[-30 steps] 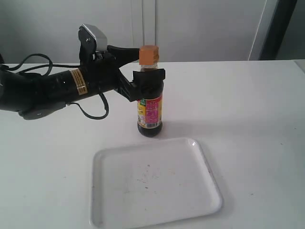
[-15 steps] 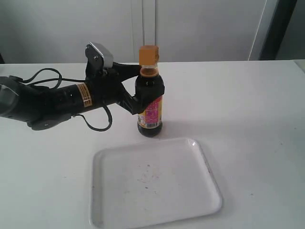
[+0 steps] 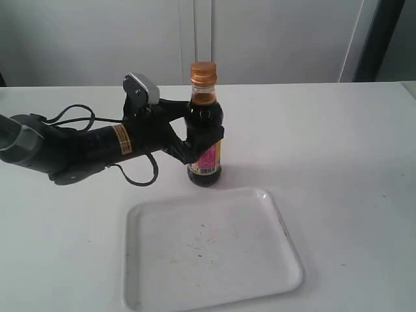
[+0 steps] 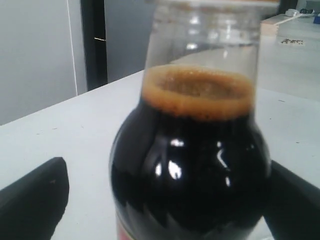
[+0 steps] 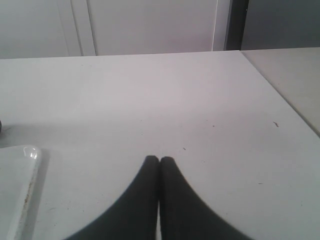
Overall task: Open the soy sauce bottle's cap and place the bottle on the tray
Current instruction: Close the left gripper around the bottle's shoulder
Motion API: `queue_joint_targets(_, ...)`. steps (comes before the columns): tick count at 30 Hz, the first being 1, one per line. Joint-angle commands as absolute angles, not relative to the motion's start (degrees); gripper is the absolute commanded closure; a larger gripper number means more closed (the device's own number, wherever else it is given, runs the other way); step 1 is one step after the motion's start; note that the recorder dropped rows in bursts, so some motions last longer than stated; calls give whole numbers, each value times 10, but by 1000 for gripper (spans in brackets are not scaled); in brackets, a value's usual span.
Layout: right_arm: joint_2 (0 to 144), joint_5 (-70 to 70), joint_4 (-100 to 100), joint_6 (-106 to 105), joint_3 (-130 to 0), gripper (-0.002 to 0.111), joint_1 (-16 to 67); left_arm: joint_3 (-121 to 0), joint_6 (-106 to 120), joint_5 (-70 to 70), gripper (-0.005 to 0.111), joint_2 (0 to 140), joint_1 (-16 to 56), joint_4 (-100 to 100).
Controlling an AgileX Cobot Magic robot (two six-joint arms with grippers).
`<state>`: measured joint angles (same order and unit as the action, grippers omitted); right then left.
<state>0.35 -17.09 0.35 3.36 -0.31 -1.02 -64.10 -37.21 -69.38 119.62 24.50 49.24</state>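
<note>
Next, my left gripper grabs the soy sauce bottle around its label, below the dark shoulder [image 3: 203, 117] [image 4: 190, 165], leaving its cap free to open.
The soy sauce bottle [image 3: 207, 159] stands upright on the white table just behind the tray [image 3: 260, 260], not touching it. Its orange-gold cap [image 3: 203, 72] is down and shut. My left gripper [image 3: 198, 127] is open and straddles the bottle's dark shoulder above the label. In the left wrist view the bottle [image 4: 190, 165] fills the space between the fingers; one finger [image 4: 32, 200] stands apart from it, while the other finger [image 4: 295, 205] is at its side. My right gripper [image 5: 159, 161] is shut on nothing, well above bare table, and out of the exterior view.
The table [image 3: 338, 143] is white and reaches to a pale wall at the back. A corner of the tray [image 5: 17, 170] shows in the right wrist view. The left arm's black cable [image 3: 140, 175] loops above the table beside the bottle.
My left gripper has dropped from the bottle's neck to its shoulder and the arm has shifted right. The bottle stays in place.
</note>
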Motion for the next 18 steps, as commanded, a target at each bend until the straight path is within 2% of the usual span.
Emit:
queue_joint_targets(1,0,-166,3,34,0,108,-12,-658,-370,-700,2,1206,247,489)
queue_joint_targets(18,0,-166,4,34,0,108,-12,-721,-392,-700,2,1274,247,486)
